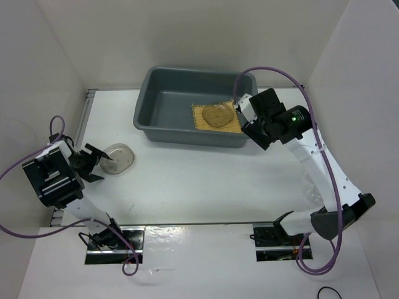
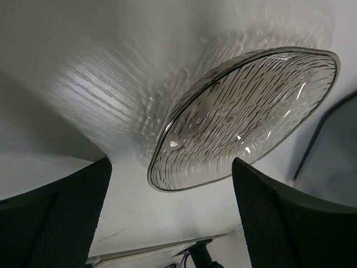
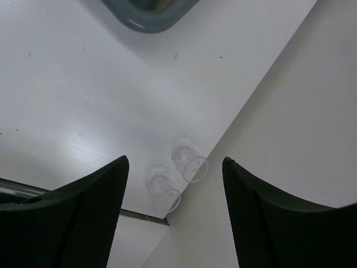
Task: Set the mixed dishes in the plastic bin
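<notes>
My left gripper picks up the translucent saucer on the table by its near rim [image 1: 103, 167] next, leaving the saucer's base free to settle into the plastic bin [image 1: 143, 101].
The dark grey plastic bin [image 1: 143, 101] stands at the back middle of the table. The yellow woven mat [image 1: 201, 116] lies in its right half with a smoky-grey saucer [image 1: 219, 114] on it. A second saucer [image 1: 118, 157] lies on the table at the left. My left gripper [image 1: 92, 164] is open just left of it; in the left wrist view the saucer [image 2: 245, 114] lies just ahead of the gripper [image 2: 171, 162]. My right gripper [image 1: 245, 116] is open and empty at the bin's right end. Two clear glass cups [image 3: 189, 164] [image 3: 162, 192] show in the right wrist view beyond that gripper [image 3: 174, 160].
White walls enclose the table on the left, back and right. The cups stand close to the right wall [image 3: 290, 111]. A corner of the bin [image 3: 146, 19] shows at the top of the right wrist view. Both arm bases sit at the near edge.
</notes>
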You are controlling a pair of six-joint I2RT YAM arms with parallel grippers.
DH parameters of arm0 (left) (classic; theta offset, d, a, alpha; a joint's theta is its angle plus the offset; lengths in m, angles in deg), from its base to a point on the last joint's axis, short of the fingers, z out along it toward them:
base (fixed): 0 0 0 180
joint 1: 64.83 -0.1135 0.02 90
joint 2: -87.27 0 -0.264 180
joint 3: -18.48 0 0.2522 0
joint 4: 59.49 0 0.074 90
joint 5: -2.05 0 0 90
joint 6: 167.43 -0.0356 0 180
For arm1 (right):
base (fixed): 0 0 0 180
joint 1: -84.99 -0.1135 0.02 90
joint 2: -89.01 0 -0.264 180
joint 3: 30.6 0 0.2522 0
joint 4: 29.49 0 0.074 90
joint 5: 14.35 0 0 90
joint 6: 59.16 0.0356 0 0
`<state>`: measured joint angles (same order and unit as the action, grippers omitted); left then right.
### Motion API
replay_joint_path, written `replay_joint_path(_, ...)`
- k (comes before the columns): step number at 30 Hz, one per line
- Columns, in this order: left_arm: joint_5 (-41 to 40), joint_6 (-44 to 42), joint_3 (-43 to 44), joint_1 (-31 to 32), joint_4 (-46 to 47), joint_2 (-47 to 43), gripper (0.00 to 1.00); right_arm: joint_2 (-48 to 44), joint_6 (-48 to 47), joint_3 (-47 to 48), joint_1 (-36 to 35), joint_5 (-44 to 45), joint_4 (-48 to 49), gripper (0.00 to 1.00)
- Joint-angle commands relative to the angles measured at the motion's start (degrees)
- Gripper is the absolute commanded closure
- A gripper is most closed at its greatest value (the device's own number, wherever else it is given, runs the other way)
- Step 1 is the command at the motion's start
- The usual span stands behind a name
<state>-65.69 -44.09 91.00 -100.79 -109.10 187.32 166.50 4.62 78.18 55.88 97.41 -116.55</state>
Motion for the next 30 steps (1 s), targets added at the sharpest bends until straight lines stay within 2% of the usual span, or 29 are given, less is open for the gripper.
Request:
replay_joint_path(1, 1.4, -1.0, -0.8, -0.2, 4.0, 2.2, 0.05, -2.4, 0.6, -1.9, -0.1, 2.2, 2.4, 0.27)
replay_joint_path(5, 5.6, -1.0, -0.8, -0.2, 6.8, 4.4, 0.20, -3.7, 0.6, -4.9, -0.1, 2.2, 2.9, 0.27)
replay_joint_path(8, 8.5, -0.4, -0.8, -0.2, 8.6, 5.5, 0.41, -5.4, 0.6, -8.9, -0.1, 2.8, 3.6, 0.27)
replay_joint_path(9, 9.6, -0.4, -0.8, -0.2, 8.6, 6.0, 0.51, -5.4, 0.6, -10.3, -0.1, 2.8, 4.3, 0.27)
replay_joint_path(10, 9.6, -0.4, -0.8, -0.2, 8.6, 6.0, 0.72, -6.0, 1.2, -12.8, -0.1, 3.9, 5.0, 0.27)
replay_joint_path(13, 10.2, -0.4, 0.3, -0.2, 8.6, 7.3, 1.00, -7.8, 1.2, -18.7, -0.1, 5.9, 8.1, 0.27)
replay_joint_path(16, 11.8, -1.0, 0.8, -0.2, 8.6, 7.8, 1.00, -10.0, -0.5, -23.6, 0.4, 8.4, 12.1, 0.24)
replay_joint_path(17, 11.8, -1.0, 0.8, -0.2, 8.6, 5.7, 1.00, -10.7, -0.5, -27.9, 0.5, 9.3, 17.3, 0.22)
replay_joint_path(19, 12.4, -0.4, 1.5, -0.2, 7.0, 2.9, 1.00, -13.4, -1.1, -35.8, 1.1, 13.7, 23.3, 0.14)
replay_joint_path(20, 12.4, -0.4, 2.7, -0.2, 6.2, -0.5, 1.00, -14.4, -1.1, -38.6, 1.1, 16.2, 30.8, 0.10)
replay_joint_path(21, 13.0, 0.2, 3.5, -0.2, 5.5, -2.3, 1.00, -16.5, -0.6, -41.3, 1.7, 22.5, 34.6, 0.01)
replay_joint_path(22, 13.6, 0.9, 4.5, -0.2, 3.5, -4.0, 1.00, -17.6, -0.6, -45.8, 3.5, 24.5, 37.9, 0.01)
replay_joint_path(25, 16.0, 3.4, 8.8, -0.2, 1.3, -11.5, 1.00, -20.5, 0.5, -50.4, 9.6, 27.0, 47.9, 0.01)
replay_joint_path(30, 19.3, 10.8, 13.1, 0.4, 2.0, -17.9, 1.00, -20.5, 7.3, -51.9, 17.1, 22.8, 52.8, 0.01)
